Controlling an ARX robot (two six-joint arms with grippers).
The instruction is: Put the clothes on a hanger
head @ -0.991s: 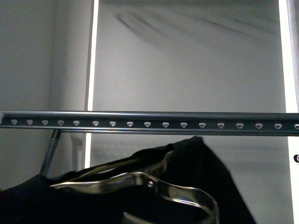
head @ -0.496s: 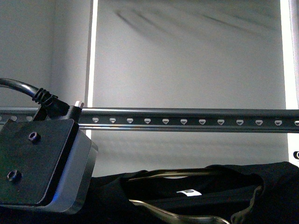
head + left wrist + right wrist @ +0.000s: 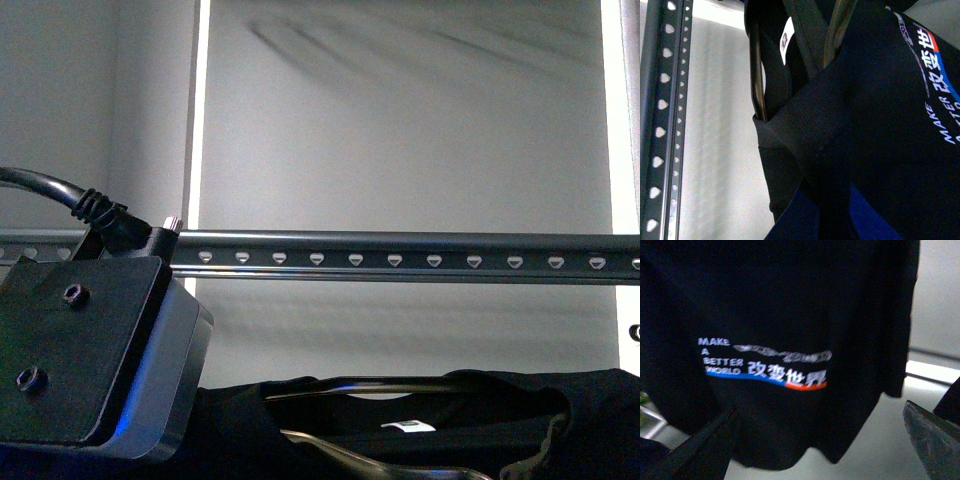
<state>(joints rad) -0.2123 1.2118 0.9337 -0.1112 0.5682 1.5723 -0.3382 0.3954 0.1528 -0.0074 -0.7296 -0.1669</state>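
Note:
I need to reach the clothes with my right gripper and grab the free shoulder's top fold, because the printed chest hangs as a wide, loose sheet.
The hanger, a dark grey rail with pale triangular cut-outs, runs across the front view and shows in the left wrist view. The clothes, black with a white neck label, hang below the rail on a slim metal coat hanger. My left gripper is shut on the clothes near the collar; its blue fingers show beside the fabric. My right gripper is open in front of the printed chest of the clothes, not touching it.
My left arm's wrist block with its cable fills the lower left of the front view and covers the rail's left end. A pale wall panel with bright vertical strips stands behind the rail.
My left arm's wrist block has come into the lower left of the front view. The clothes have turned neck-open toward the camera and sunk slightly below the rail.

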